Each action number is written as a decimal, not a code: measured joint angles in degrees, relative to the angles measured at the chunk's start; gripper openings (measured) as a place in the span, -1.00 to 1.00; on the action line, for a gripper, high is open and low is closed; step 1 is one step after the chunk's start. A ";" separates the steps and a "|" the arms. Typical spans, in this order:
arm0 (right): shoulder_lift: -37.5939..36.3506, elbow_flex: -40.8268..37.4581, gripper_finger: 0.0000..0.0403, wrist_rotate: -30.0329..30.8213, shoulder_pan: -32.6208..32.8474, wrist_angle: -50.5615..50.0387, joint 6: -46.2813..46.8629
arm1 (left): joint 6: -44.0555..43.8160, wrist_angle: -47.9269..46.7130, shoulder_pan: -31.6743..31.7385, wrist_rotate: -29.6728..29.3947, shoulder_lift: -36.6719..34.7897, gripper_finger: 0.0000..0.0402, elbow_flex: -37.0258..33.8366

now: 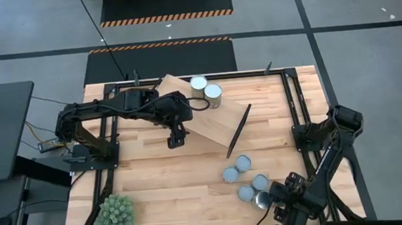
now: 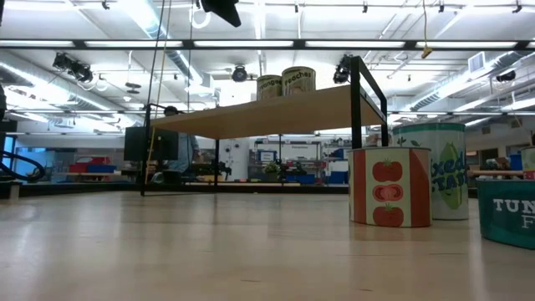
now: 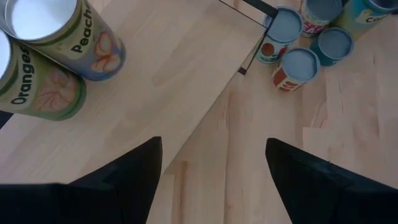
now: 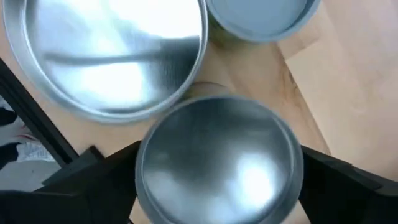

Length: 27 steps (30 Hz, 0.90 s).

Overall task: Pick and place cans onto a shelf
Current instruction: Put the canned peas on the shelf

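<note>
My right gripper should add another can to the shelf, so next it should grab the silver-topped can by its side below the can's rim (image 4: 208, 93).
The shelf (image 1: 205, 116), a light-wood plank on black legs, stands skewed at the table's far middle. Two cans (image 1: 199, 84) (image 1: 213, 92) stand on its far end. Several blue-grey-topped cans (image 1: 243, 164) stand on the table at the near right. My right gripper (image 4: 217, 186) points down there, open. Its fingers stand on either side of a silver-topped can (image 4: 217, 162) that sits upright on the table. My left gripper (image 3: 214, 180) hangs open above the shelf's near-left edge (image 3: 205, 106), holding nothing.
A wide silver-topped can (image 4: 106, 56) and a blue-grey lid (image 4: 261, 18) stand close beside the can between my right fingers. A spiky green plant ball (image 1: 114, 214) sits at the near left corner. Black frame rails (image 1: 290, 98) border the table.
</note>
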 joint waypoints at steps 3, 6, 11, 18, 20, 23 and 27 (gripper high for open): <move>0.00 0.00 0.97 -0.18 -1.21 0.09 -0.75 | 0.01 0.02 0.25 0.00 0.00 0.45 0.00; 0.00 0.00 0.95 -0.26 -2.05 0.11 -2.03 | 0.01 0.04 0.26 0.02 0.00 0.45 0.00; -0.03 -0.38 0.92 -0.88 -2.34 0.82 -2.10 | 0.01 0.03 0.26 0.00 0.00 0.45 0.00; -0.07 -4.85 0.91 -4.40 -2.32 9.22 -1.82 | -0.11 0.02 0.26 0.00 0.00 0.45 0.00; -0.07 -5.26 0.91 -4.38 -2.38 9.19 -1.85 | -0.51 0.02 0.26 0.02 0.00 0.45 0.00; -0.07 -5.44 0.90 -4.81 -2.38 9.19 -3.54 | -1.19 0.02 0.26 0.00 0.00 0.45 0.00; -0.07 -5.44 0.80 -5.99 -2.39 9.19 -5.24 | -1.63 0.02 0.26 0.02 0.00 0.45 0.00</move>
